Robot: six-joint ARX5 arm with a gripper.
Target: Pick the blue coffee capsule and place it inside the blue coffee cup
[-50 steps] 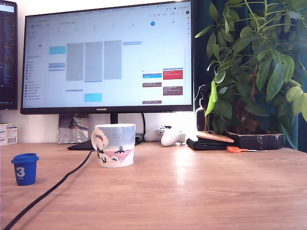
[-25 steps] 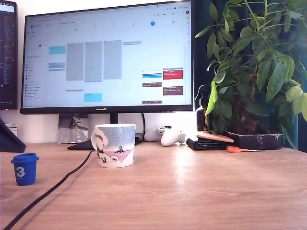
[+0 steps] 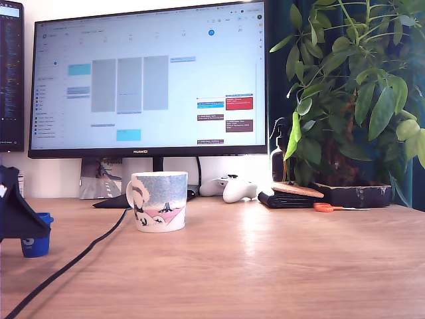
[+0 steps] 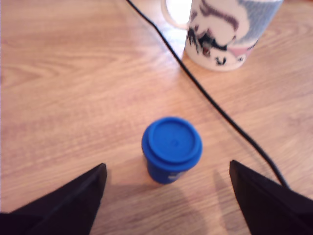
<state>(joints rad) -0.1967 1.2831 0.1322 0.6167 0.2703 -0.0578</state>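
I will next use my gripper to pick up the blue coffee capsule by its round body [image 3: 36, 246], so that I can place it inside the blue coffee cup [image 3: 158, 201].
The blue coffee capsule [image 4: 171, 148] stands upright on the wooden desk; in the exterior view the capsule [image 3: 36, 242] shows at the far left, half covered by a dark finger. My gripper [image 4: 168, 188] hovers above it, open, its two black fingers [image 4: 68, 205] spread wide either side without touching. In the exterior view only one part of the gripper [image 3: 16, 212] shows at the left edge. The white coffee cup [image 3: 158, 201] stands upright to the exterior view's right of the capsule, with its snowy drawing facing the camera; the cup [image 4: 225, 29] also appears in the wrist view.
A black cable [image 3: 73, 262] runs across the desk between capsule and cup. Behind stand a monitor [image 3: 149, 80], a white game controller [image 3: 229, 188], a black wallet [image 3: 289, 197], orange scissors [image 3: 329, 208] and a potted plant [image 3: 352, 100].
The gripper has come in from the exterior view's left and lowered over the capsule, now partly covering it. Capsule and cup have not moved.
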